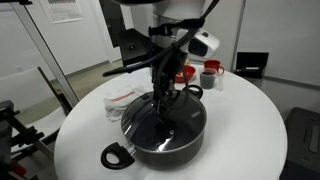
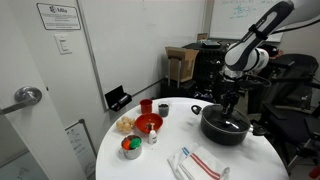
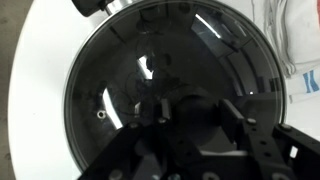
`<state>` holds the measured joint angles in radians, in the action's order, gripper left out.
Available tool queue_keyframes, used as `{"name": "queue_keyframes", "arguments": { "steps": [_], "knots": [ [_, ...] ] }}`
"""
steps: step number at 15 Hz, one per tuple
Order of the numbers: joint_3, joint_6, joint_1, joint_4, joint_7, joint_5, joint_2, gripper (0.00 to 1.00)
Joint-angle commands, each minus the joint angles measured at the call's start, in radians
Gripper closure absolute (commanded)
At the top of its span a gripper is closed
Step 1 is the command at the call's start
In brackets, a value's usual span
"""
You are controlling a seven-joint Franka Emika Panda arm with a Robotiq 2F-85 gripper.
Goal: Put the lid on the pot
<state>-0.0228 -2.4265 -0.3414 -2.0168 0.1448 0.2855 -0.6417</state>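
My gripper should open now: the clear glass lid lies flat over the black pot's opening.
The black pot [image 1: 150, 152] stands on the round white table, with a loop handle towards the front edge; it also shows in an exterior view [image 2: 224, 131]. The clear glass lid [image 3: 130, 70] lies flat over the pot's mouth and fills most of the wrist view. It shows in an exterior view [image 1: 172, 128] too. My gripper [image 3: 197, 118] reaches straight down onto the lid's centre. Its two fingers press on either side of the dark knob [image 3: 196, 108]. The gripper is seen in both exterior views [image 1: 162, 108] [image 2: 231, 107].
The red bowl [image 2: 148, 123], a red cup [image 2: 146, 106], a grey cup [image 2: 163, 109] and a small bowl of coloured items [image 2: 131, 147] stand across the white table [image 1: 250, 130]. A white cloth [image 2: 200, 163] lies near its front edge.
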Motion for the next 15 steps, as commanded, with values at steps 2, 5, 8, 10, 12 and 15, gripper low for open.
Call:
{"name": "queue_keyframes", "arguments": {
  "steps": [2,5,8,10,12,15],
  "knots": [
    [-0.018,0.037,0.016,-0.009,-0.007,-0.008,0.031,0.75],
    [-0.020,0.039,0.018,-0.007,-0.009,-0.010,0.029,0.75],
    [-0.022,0.042,0.022,-0.007,-0.013,-0.011,0.030,0.24],
    [-0.026,0.048,0.025,-0.006,-0.018,-0.013,0.032,0.12],
    [-0.030,0.054,0.029,-0.006,-0.020,-0.016,0.038,0.01],
    [-0.034,0.059,0.032,-0.007,-0.021,-0.016,0.044,0.00]
  ]
}}
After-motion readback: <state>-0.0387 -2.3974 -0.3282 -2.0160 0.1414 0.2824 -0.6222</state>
